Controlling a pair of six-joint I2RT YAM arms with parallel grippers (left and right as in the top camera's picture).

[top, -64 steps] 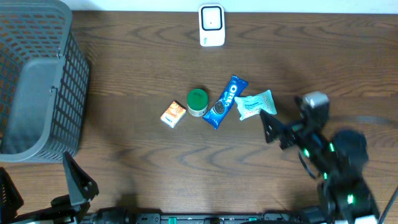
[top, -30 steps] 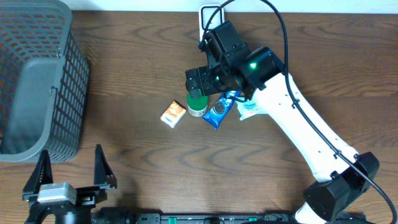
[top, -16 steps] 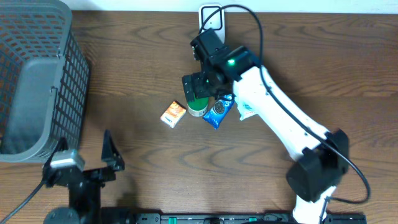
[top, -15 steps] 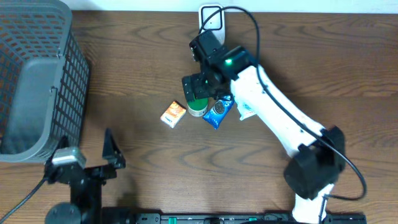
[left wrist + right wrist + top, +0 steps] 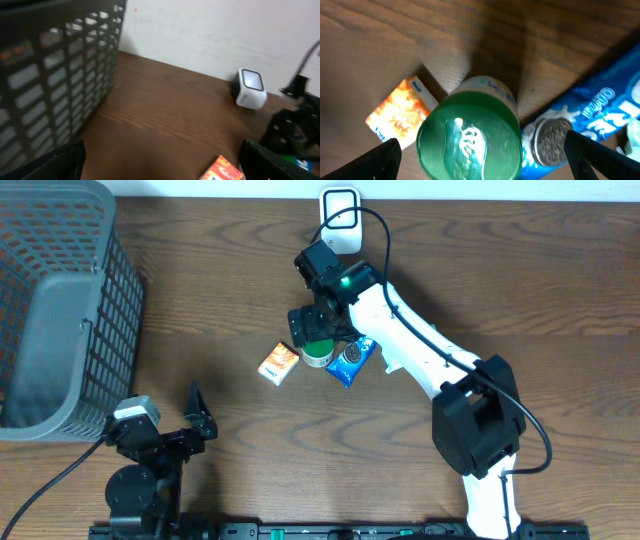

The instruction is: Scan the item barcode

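The can's far side stays free to scan at the white scanner (image 5: 341,210) if my right gripper grabs the can across opposite sides. My right gripper should grab the green-lidded can (image 5: 318,354) that way.
Several items lie mid-table: an orange box (image 5: 279,364), a green-lidded can (image 5: 318,354), a blue Oreo pack (image 5: 352,360) and a pale packet (image 5: 398,360) mostly under the arm. No barcode shows on any of them. My right gripper (image 5: 317,332) hangs open directly over the can, with the green lid (image 5: 469,135) between its fingertips (image 5: 382,160) and not clamped. My left gripper (image 5: 192,425) is open and empty near the front edge, facing the orange box (image 5: 222,170). The white scanner (image 5: 341,210) stands at the back edge.
A large grey mesh basket (image 5: 60,310) fills the left side, close to my left gripper's view of the basket wall (image 5: 50,75). The scanner (image 5: 250,87) sits by the wall. The right arm (image 5: 420,350) and its cable cross the table's centre.
My right gripper has shifted well to the left and settled over the green-lidded can. The left arm has moved right along the front edge. No item has moved.
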